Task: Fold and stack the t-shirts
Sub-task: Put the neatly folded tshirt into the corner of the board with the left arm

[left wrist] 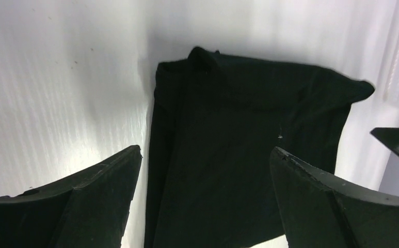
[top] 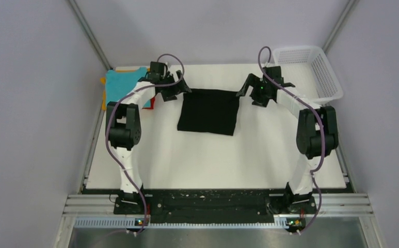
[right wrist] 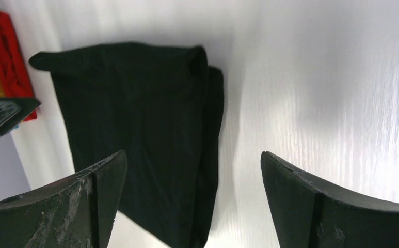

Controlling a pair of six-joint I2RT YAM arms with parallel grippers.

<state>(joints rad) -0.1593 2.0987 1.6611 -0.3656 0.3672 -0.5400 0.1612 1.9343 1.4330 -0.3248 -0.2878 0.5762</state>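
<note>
My left gripper is to lay the folded black t-shirt on top, so next it should grip the t-shirt by its side edge facing the stack (top: 181, 111) (left wrist: 154, 153).
The black t-shirt (top: 209, 111) lies folded into a rough square on the white table, mid-back. It also shows in the left wrist view (left wrist: 238, 144) and the right wrist view (right wrist: 145, 129). My left gripper (top: 175, 92) is open and empty over the shirt's far left corner. My right gripper (top: 250, 91) is open and empty over its far right corner. A stack of folded tees lies at the far left: teal (top: 124, 85) on top, with orange-yellow (top: 104, 94) and red (top: 151, 103) edges showing under it. The red one (right wrist: 9, 57) shows in the right wrist view.
A white plastic mesh basket (top: 310, 72) stands at the back right corner. The white table (top: 212, 160) runs forward to a metal rail at the near edge. Grey walls close in on both sides.
</note>
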